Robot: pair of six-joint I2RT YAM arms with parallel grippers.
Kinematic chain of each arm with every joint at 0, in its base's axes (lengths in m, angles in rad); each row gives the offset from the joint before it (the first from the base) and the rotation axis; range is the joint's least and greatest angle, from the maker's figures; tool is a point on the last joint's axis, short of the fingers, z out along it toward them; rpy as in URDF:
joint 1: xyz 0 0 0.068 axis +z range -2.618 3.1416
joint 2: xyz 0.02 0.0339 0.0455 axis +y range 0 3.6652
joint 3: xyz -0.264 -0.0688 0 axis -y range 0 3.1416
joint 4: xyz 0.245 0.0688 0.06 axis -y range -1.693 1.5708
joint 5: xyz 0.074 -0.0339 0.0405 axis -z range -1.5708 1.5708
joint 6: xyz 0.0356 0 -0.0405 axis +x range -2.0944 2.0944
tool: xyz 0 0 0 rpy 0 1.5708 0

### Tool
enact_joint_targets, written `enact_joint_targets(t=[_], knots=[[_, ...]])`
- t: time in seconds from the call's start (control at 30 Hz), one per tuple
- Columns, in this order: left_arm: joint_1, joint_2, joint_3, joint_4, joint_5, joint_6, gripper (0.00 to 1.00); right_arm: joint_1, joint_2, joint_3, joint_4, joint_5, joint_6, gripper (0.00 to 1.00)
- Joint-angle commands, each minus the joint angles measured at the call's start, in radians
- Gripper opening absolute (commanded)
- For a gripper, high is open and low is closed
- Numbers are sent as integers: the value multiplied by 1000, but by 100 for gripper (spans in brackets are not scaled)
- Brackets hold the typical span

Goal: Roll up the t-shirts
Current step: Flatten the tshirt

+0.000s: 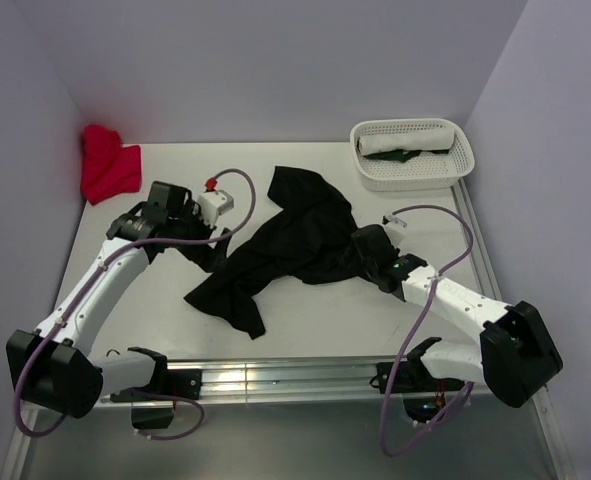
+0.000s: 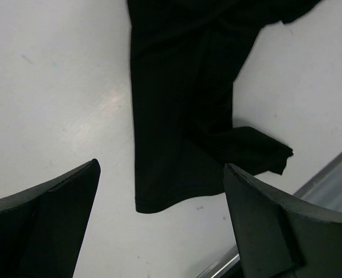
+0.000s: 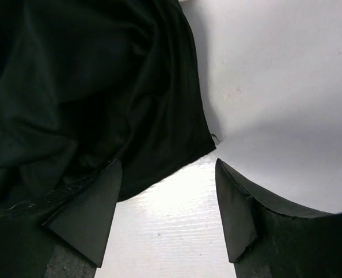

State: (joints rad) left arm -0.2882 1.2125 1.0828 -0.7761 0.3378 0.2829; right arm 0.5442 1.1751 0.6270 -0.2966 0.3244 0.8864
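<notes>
The robot needs to spread the t-shirt flat for rolling, so its left gripper should next grab the black t-shirt (image 1: 295, 235) by its hem (image 1: 197, 301), opposite the right gripper.
A black t-shirt (image 1: 295, 235) lies crumpled and spread across the middle of the table. My left gripper (image 1: 197, 250) is open and empty at the shirt's left edge. In the left wrist view the shirt's hem (image 2: 182, 116) lies on the table ahead of the open gripper (image 2: 162, 214). My right gripper (image 1: 365, 258) is open and empty at the shirt's right edge. In the right wrist view the gripper (image 3: 168, 202) is low over the table, and the bunched black cloth (image 3: 84, 87) reaches its left finger (image 3: 84, 214). A red shirt (image 1: 108, 165) lies bunched at the back left.
A white lattice basket (image 1: 458, 170) stands at the back right, with a rolled white cloth (image 1: 410, 138) and something dark green in it. A metal rail (image 1: 275, 378) runs along the table's near edge and shows in the left wrist view (image 2: 333, 174). Walls enclose three sides.
</notes>
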Motion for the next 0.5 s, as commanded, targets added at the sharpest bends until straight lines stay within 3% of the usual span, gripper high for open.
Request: enact_joint_targets(t=[0.0, 0.13, 0.47], knots=[[-89, -11, 14, -74, -48, 41, 94, 11, 18, -24, 56, 21, 69, 72], [-273, 19, -30, -45, -120, -10, 92, 13, 50, -50, 100, 18, 91, 64], [-515, 136, -103, 5, -198, -68, 86, 11, 126, -52, 117, 18, 121, 59]])
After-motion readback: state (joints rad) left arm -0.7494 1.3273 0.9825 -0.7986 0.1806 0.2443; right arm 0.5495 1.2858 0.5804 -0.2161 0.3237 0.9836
